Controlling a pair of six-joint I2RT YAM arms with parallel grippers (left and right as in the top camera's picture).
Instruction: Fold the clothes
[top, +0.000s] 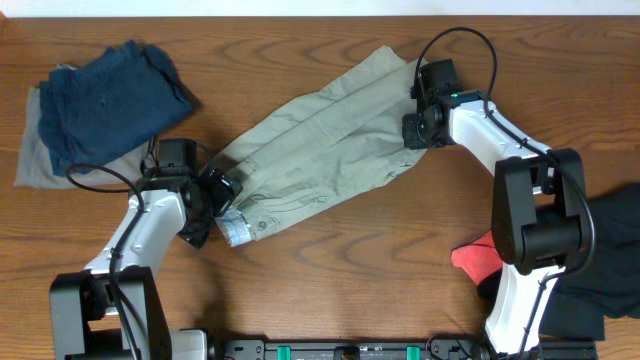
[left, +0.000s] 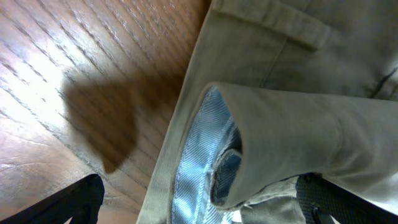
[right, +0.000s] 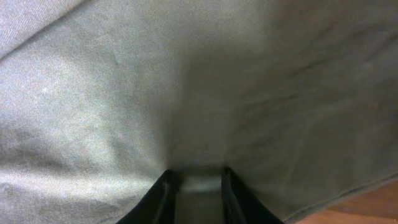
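The khaki-grey shorts (top: 320, 135) need their waistband end pulled out straight, away from the legs, so my left gripper will next grab them by the curled edge of the waistband.
The light khaki-grey shorts (top: 320, 135) lie slantwise across the table, with the waistband at lower left and the legs toward upper right. My left gripper (top: 215, 195) is at the waistband. In the left wrist view its fingers (left: 199, 208) are wide apart, with the curled waistband and its pale blue-white lining (left: 199, 162) between them. My right gripper (top: 420, 128) is at the far leg end. In the right wrist view its fingers (right: 198, 186) are pinched on a fold of the khaki fabric (right: 186, 93).
A dark blue garment (top: 110, 95) lies on a grey one (top: 35, 165) at the back left. A red garment (top: 478, 262) and a black one (top: 610, 250) lie at the right, by the right arm's base. Bare wooden table (top: 350, 260) shows in front.
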